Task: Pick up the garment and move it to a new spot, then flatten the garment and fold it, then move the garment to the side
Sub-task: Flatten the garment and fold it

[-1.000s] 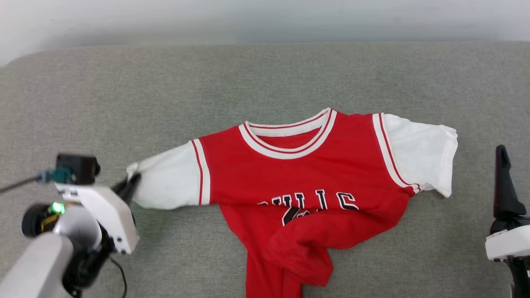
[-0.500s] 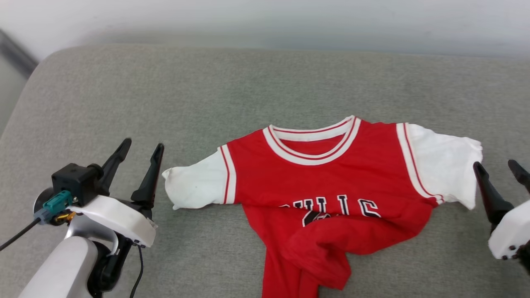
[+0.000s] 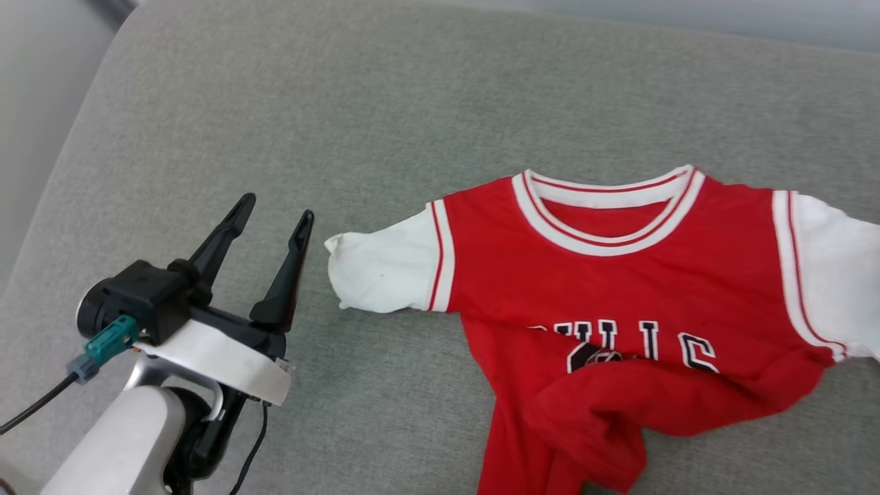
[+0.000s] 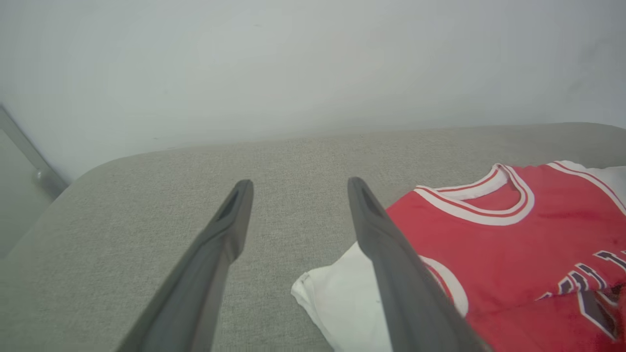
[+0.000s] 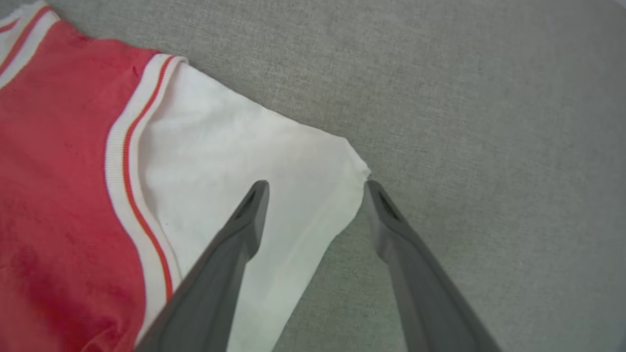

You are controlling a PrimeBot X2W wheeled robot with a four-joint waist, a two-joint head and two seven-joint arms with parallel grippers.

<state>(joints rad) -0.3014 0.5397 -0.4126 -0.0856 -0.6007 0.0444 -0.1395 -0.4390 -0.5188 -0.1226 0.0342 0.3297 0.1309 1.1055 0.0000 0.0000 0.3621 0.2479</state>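
Note:
I need to grab the jersey with my left gripper next, by its white sleeve's cuff edge (image 3: 335,260), so that I can spread the red jersey (image 3: 610,284) out and flatten it.
The garment (image 3: 619,275), a red jersey with white short sleeves, striped trim and black letters, lies face up on the grey cushion (image 3: 412,103). Its lower part is bunched and folded up over the letters. My left gripper (image 3: 275,210) stands open just left of the white left sleeve (image 3: 378,271), holding nothing. In the left wrist view the garment (image 4: 513,254) lies to the right of my open left gripper (image 4: 296,188). My right gripper (image 5: 315,188) hangs open above the outer edge of the other white sleeve (image 5: 244,156), not touching it.
The grey cushion's rounded left edge (image 3: 75,158) runs down beside my left arm, with a pale wall (image 4: 293,63) behind the cushion. Bare cushion stretches left of and beyond the jersey.
My left gripper let go of the left sleeve and stands open beside it. The head camera turned, shifting the jersey rightward, and the right gripper has left that view.

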